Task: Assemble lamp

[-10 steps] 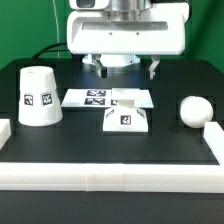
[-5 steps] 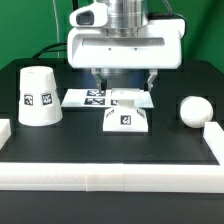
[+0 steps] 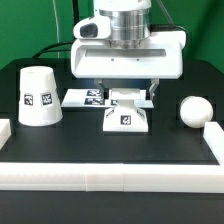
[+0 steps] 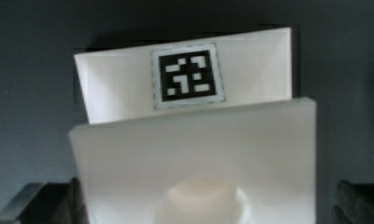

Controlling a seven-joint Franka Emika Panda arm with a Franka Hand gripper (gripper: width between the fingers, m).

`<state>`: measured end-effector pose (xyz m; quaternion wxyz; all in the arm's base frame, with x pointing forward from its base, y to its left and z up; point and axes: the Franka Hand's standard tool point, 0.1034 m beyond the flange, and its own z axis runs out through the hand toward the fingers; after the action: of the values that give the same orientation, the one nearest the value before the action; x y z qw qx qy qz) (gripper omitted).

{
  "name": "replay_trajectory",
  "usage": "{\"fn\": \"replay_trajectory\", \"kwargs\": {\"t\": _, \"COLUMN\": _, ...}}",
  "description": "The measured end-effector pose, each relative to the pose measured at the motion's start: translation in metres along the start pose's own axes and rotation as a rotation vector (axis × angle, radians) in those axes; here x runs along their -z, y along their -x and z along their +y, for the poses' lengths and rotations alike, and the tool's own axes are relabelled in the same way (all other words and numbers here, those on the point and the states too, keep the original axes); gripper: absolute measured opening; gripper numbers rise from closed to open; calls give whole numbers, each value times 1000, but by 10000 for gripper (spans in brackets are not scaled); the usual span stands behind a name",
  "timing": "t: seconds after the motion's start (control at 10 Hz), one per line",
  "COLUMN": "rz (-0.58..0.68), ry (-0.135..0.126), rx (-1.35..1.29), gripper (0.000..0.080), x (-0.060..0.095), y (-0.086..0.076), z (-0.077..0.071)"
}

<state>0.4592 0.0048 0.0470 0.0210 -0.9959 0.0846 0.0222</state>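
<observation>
My fingers reach down around the upper part of the lamp base, one on each side, so it is time to close on the lamp base.
The squat white lamp base (image 3: 126, 114) stands mid-table with its tag facing the front. My gripper (image 3: 125, 93) hangs right above its rear part, open, with one finger (image 3: 97, 91) on each side and nothing held. In the wrist view the base (image 4: 187, 110) fills the picture, its tag (image 4: 186, 73) and round socket (image 4: 202, 192) showing, with the dark fingertips (image 4: 45, 202) at the two edges, apart from it. The cup-like shade (image 3: 39, 97) stands at the exterior view's left. The ball-shaped bulb (image 3: 193, 110) lies at the exterior view's right.
The marker board (image 3: 84, 97) lies flat behind the base, partly under the gripper. Long white rail blocks (image 3: 110, 175) run along the table's front, with short ones at the left (image 3: 4, 132) and right (image 3: 213, 137) ends.
The gripper has come down towards the base, its fingers now level with the base's top. The base, shade and bulb have not moved.
</observation>
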Motion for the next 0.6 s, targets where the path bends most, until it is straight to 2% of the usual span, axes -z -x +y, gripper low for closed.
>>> {"fn": "replay_trajectory", "kwargs": {"t": 0.1, "rz": 2, "ry": 0, "rx": 2, "gripper": 700, "x": 2, "y": -1, "z": -1}}
{"fn": "replay_trajectory", "kwargs": {"t": 0.2, "rz": 7, "ry": -1, "rx": 6, "gripper": 560, "x": 4, "y": -2, "z": -1}}
{"fn": "replay_trajectory", "kwargs": {"t": 0.6, "rz": 6, "ry": -1, "rx": 7, "gripper": 534, "x": 4, "y": -2, "z": -1}}
